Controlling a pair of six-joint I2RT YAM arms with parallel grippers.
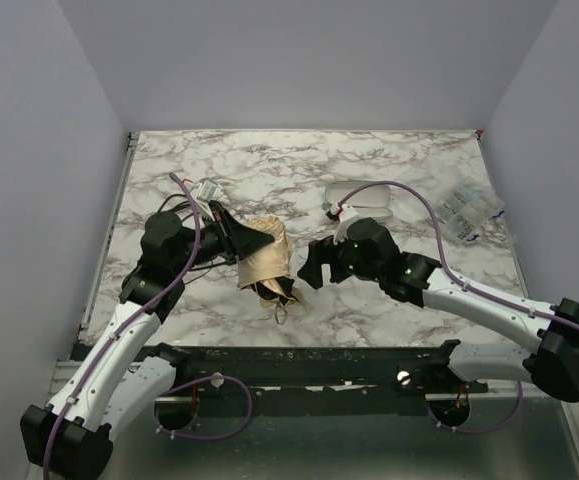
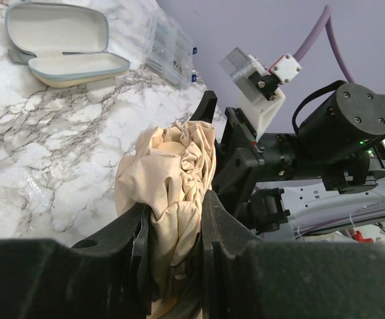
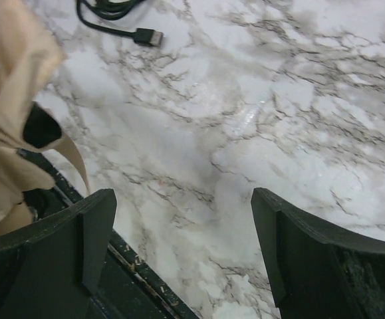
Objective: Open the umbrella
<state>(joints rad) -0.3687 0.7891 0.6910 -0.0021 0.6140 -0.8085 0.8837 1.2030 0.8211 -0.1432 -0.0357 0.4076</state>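
Next, my right gripper reaches and grabs the umbrella's tan fabric (image 1: 284, 259) (image 3: 10, 109) on the umbrella's side facing it, which leaves the umbrella's wrist-loop end free to pull open.
The umbrella (image 1: 266, 258) is a crumpled tan fabric bundle with a black underside and a small wrist loop, held up above the table's front middle. My left gripper (image 1: 241, 241) is shut on its upper left end; in the left wrist view the tan fabric (image 2: 172, 179) is pinched between both fingers. My right gripper (image 1: 312, 268) is open and empty, just right of the umbrella and apart from it. In the right wrist view the fabric (image 3: 9, 113) hangs at the left, outside the left finger (image 3: 86, 232).
A pale oval hard case (image 1: 361, 198) lies open behind the right gripper. A clear plastic box (image 1: 469, 210) sits at the right edge. A black cable with a USB plug (image 3: 122, 20) lies at the left. The table's dark front edge (image 1: 299, 352) is close.
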